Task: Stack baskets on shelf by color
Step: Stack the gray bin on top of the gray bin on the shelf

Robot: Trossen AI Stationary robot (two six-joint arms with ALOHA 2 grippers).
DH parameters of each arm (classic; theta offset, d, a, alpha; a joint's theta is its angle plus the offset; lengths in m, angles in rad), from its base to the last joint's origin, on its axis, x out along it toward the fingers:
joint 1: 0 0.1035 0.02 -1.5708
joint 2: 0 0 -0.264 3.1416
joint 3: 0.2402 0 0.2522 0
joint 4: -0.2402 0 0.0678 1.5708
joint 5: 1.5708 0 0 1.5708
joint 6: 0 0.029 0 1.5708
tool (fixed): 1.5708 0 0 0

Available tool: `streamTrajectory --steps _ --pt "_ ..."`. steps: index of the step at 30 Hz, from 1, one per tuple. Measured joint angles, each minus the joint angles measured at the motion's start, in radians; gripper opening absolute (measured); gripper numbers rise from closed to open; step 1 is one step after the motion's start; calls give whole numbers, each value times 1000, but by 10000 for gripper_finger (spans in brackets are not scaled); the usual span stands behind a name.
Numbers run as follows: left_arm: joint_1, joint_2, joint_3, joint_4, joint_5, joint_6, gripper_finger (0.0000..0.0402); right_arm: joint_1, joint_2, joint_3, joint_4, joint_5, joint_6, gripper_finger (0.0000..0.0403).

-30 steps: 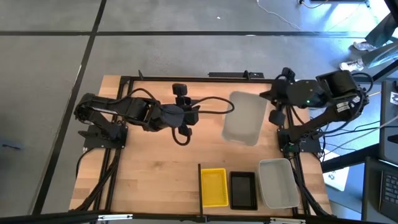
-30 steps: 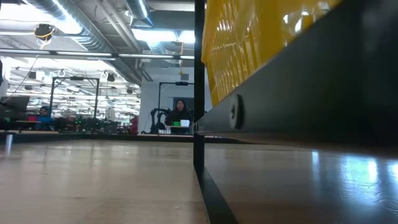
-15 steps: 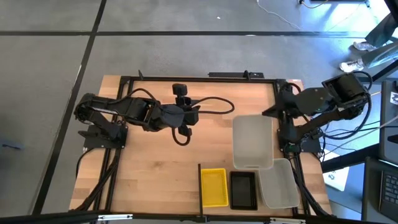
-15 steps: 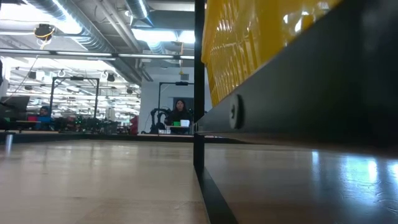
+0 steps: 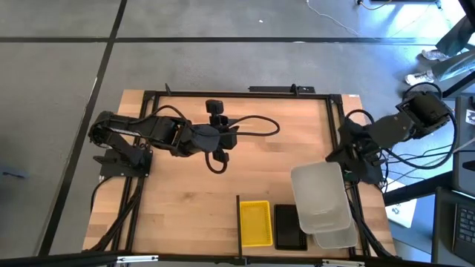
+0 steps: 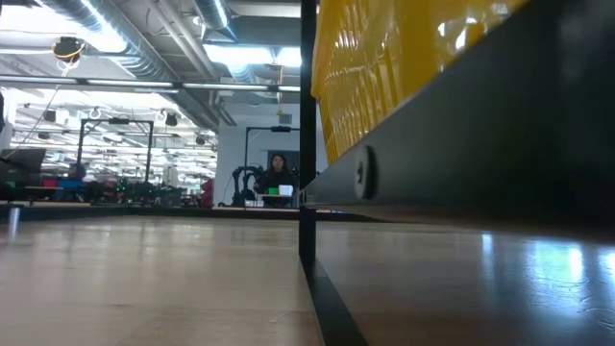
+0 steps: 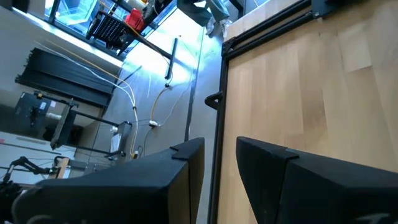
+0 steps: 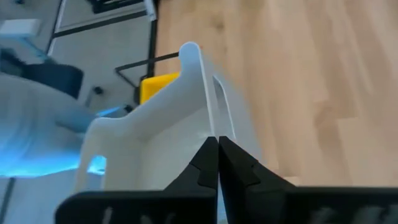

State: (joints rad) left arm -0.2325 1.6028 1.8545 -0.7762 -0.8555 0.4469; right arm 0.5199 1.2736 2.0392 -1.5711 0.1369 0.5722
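Note:
The translucent basket hangs crooked above the lower basket, pinched only by its rim in my right gripper. It will slip out of my closed fingers and land on the bare table, so I'll need to reach for it again.
My right gripper (image 5: 342, 160) (image 8: 217, 146) is shut on a translucent grey-white basket (image 5: 320, 196) at the table's near right corner. The basket overlaps another translucent basket (image 5: 335, 237) that sits on the pale shelf (image 5: 269, 209). A yellow basket (image 5: 256, 222) (image 8: 158, 87) (image 6: 384, 67) and a black basket (image 5: 289, 226) stand side by side on the shelf, right of its thin dark divider (image 5: 238, 221) (image 6: 307, 144). My left gripper (image 5: 226, 139) (image 7: 221, 168) waits over the table's middle, fingers a little apart, holding nothing. My right gripper pinches the translucent basket's far short wall at its rim (image 8: 214, 118), one finger inside the basket and one outside. It comes slanting down from the table's far right. The basket reaches toward the near edge from the fingers; whether it touches the basket below, I cannot tell.
A black frame (image 5: 237, 93) (image 7: 267, 28) runs along the table's far and side edges. Bare plank tabletop (image 5: 185, 208) lies left of the divider. The low view is half filled by the yellow basket and a dark edge (image 6: 480, 144); a person (image 6: 279, 173) sits far behind.
My right gripper has carried the translucent basket from the table's far middle toward the near right corner. The basket has turned about and now hangs over the translucent basket on the shelf.

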Motion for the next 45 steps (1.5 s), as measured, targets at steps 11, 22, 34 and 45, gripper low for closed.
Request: streamTrajectory --steps 11,22,34,45 --pt "0 0 0 1 0 0 87 149 -85 -189 1 9 224 0" --pt "1 0 0 2 0 0 87 260 -132 -332 18 24 373 0" --pt "1 0 0 2 0 0 87 263 -134 -332 18 29 370 0" --pt "1 0 0 -1 0 0 87 164 -68 -331 18 229 284 7"
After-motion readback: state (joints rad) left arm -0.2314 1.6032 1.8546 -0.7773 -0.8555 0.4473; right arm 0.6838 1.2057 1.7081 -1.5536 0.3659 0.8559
